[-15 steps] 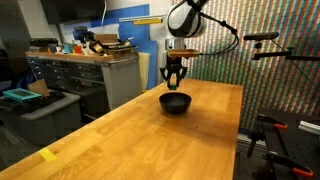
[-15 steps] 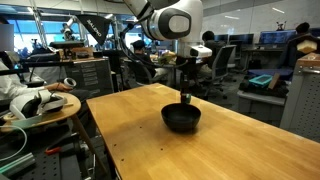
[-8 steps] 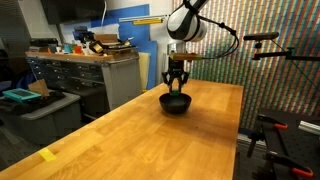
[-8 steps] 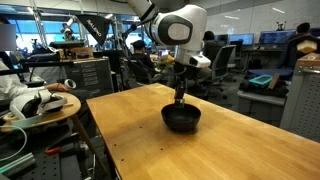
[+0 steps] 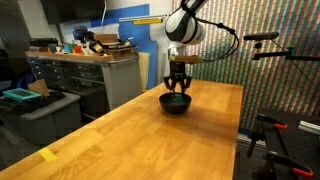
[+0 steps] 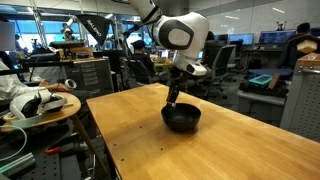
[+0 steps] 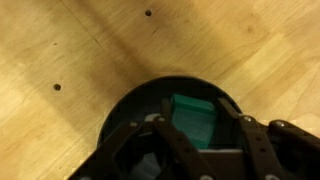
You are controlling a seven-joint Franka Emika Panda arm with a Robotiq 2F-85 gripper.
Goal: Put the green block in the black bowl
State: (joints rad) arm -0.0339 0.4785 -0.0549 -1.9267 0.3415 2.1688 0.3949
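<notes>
The green block (image 7: 192, 115) is hanging between my fingers within the bowl's rim, over the dark inside of the bowl. My gripper should open now.
The black bowl (image 5: 175, 104) stands on the wooden table (image 5: 150, 140) towards its far end; it also shows in an exterior view (image 6: 182, 120). My gripper (image 5: 177, 86) hangs at a tilt just over the bowl, its fingertips at the rim (image 6: 172, 100). In the wrist view the green block (image 7: 192, 115) sits between the gripper's (image 7: 196, 128) two dark fingers, over the bowl's dark inside (image 7: 135, 105). The fingers touch the block on both sides. The block shows between the fingers in exterior view 1, but is hard to make out in exterior view 2.
A flat yellow piece of tape (image 5: 47, 154) lies near the table's front corner. Grey drawer cabinets (image 5: 85, 75) stand beside the table. A tripod stand (image 5: 268, 45) is on its other side. A round side table with clutter (image 6: 35, 105) stands close by.
My gripper has come down from above the bowl to its rim, with the block still between the fingers. The bowl has not moved.
</notes>
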